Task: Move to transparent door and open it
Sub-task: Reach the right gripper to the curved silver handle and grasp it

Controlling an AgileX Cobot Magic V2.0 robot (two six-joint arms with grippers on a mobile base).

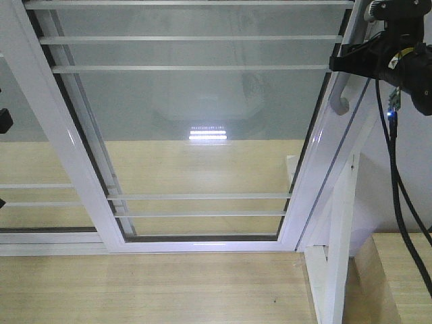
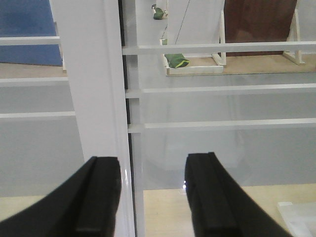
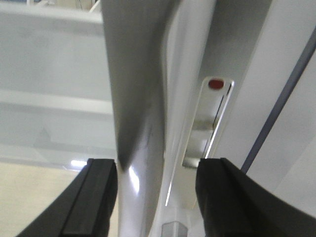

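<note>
I need to open the transparent door, so next I should grab the curved silver-grey handle by the upright bar (image 1: 340, 88) with my right gripper.
The transparent door (image 1: 196, 135) fills the front view: clear glass in a white frame with thin white horizontal bars. Its curved silver-grey handle (image 1: 342, 91) sits on the right stile. My right gripper (image 1: 341, 62) is at that handle. In the right wrist view the gripper (image 3: 155, 197) is open, and the handle (image 3: 143, 123) runs between its fingers, close to the left one. My left gripper (image 2: 153, 192) is open too, a little way off the door's left stile (image 2: 94, 98), which stands by the left finger (image 2: 98, 197).
A second white-framed glass panel (image 1: 40, 202) overlaps on the left. A lock plate with a red dot (image 3: 216, 108) sits beside the handle. A white post (image 1: 337, 256) and a black cable (image 1: 405, 202) are on the right, above wooden floor (image 1: 169, 290).
</note>
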